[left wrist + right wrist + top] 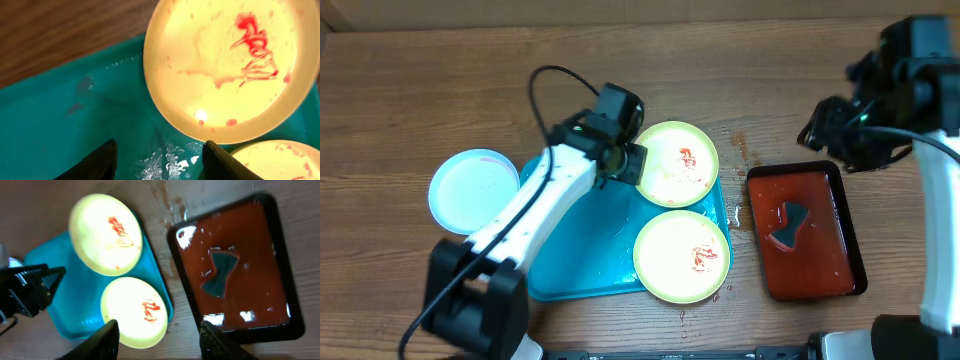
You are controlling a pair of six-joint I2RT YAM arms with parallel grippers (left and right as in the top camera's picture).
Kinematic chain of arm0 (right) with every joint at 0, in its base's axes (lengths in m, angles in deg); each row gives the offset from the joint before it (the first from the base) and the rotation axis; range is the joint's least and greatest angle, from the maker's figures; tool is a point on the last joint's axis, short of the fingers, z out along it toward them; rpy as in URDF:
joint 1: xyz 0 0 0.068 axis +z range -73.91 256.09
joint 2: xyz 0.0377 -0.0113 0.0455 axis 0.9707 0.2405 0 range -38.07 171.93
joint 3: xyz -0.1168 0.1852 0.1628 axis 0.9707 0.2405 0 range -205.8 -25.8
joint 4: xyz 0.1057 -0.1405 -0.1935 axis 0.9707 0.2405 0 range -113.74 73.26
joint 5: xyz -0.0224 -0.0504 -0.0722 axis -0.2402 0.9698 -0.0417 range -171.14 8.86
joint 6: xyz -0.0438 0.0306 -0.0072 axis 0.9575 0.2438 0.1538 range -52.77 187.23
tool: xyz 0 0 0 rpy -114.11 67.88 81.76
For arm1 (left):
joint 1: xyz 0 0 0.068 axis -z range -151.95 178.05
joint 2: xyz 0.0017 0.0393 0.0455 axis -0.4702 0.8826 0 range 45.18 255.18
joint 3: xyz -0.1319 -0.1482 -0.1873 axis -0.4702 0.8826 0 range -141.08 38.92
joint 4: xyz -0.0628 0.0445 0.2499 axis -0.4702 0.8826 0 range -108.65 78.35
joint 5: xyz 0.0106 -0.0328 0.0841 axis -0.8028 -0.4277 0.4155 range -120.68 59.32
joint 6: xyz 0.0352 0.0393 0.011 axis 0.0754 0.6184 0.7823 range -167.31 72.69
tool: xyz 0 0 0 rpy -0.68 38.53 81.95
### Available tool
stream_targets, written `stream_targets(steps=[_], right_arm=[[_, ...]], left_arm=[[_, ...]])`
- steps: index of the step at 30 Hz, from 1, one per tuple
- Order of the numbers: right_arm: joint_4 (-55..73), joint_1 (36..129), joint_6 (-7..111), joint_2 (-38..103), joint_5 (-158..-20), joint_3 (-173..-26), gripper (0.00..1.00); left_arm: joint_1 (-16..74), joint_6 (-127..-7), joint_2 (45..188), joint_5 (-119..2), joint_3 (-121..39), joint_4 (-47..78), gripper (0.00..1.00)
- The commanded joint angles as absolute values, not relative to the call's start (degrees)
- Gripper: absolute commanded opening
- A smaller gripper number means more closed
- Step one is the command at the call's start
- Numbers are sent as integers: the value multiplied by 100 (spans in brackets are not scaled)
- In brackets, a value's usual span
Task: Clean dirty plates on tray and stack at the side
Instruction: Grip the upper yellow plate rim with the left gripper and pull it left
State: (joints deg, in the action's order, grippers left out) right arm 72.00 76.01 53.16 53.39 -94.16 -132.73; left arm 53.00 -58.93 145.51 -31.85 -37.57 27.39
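I need to pick up the back plate next with my left gripper by its rim on the side away from the sponge, so its smeared side stays free to clean.
Two lime-rimmed dirty plates with red smears lie on the right part of the turquoise tray (575, 265): one at the back (677, 163), one at the front (682, 255), overhanging the rim. A pale blue-white plate (473, 190) sits on the table left of the tray. My left gripper (632, 162) hovers at the back plate's left edge; in the left wrist view it (159, 155) is open over wet tray floor (60, 115), empty, with the plate (225, 65) just beyond. My right gripper (159, 332) is open and empty, high above the table.
A dark red, black-rimmed tray (807, 232) holding reddish liquid and a dark sponge (788, 226) stands right of the turquoise tray. Small red splashes (740, 148) mark the wood between them. The right arm (910, 90) hangs over the back right corner.
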Motion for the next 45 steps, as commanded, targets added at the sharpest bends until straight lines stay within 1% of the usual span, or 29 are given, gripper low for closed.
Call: stream_targets(steps=[1,4,5,6,12,16,23,25,26,28,32,35,40,42,43,45], right_arm=[[6951,7575,5170,5335,-9324,-12449,53],[6660,7592,5089,5335,-9320,-11831,53],[6531,7610,5082,5335,-9326,-11632,52],[6361,7649,5067,5335,-9322,-11409,53],[6090,7844,5043,5335,-9320,-11072,53],[6050,8021,4980,5335,-9318,-11046,53],[5917,8220,4936,5335,-9318,-11046,53],[5897,8220,4936,5335,-9315,-11046,53],[5900,8220,4938,5335,-9315,-11046,53],[5900,8220,4938,5335,-9256,-11046,53],[5946,8220,4704,5335,-8797,-11033,43],[5941,8220,4571,5335,-8566,-10928,38],[5653,8220,4497,5337,-8566,-10421,38],[5519,8220,4394,5337,-8568,-10134,38],[5443,8220,4328,5337,-8566,-10003,41],[5316,8217,4186,5337,-8564,-9778,42]], left_arm=[[5249,-5947,15058,-3482,-3816,2737,51],[5249,-5930,15336,-3504,-3816,2803,46],[5251,-5930,15401,-3524,-3816,2831,43],[5269,-5930,15515,-3535,-3816,2866,42],[5280,-5984,15771,-3526,-3816,2748,46],[5284,-6100,15957,-3629,-3816,2602,46],[5284,-6841,16013,-3690,-3820,2394,39],[5282,-7156,16013,-3683,-3820,2396,7],[5282,-7294,16013,-3668,-3820,2398,4],[5282,-7569,16013,-3664,-3820,2396,4],[5282,-7757,16013,-3485,-3820,2444,4],[5282,-7755,15981,-2999,-3825,2637,4],[5186,-7755,15924,-2182,-3910,3229,4],[5077,-7750,15922,-2099,-3910,3465,4],[5020,-7753,15922,-2101,-3910,3555,4],[4895,-7733,15922,-2033,-3910,3706,5]])
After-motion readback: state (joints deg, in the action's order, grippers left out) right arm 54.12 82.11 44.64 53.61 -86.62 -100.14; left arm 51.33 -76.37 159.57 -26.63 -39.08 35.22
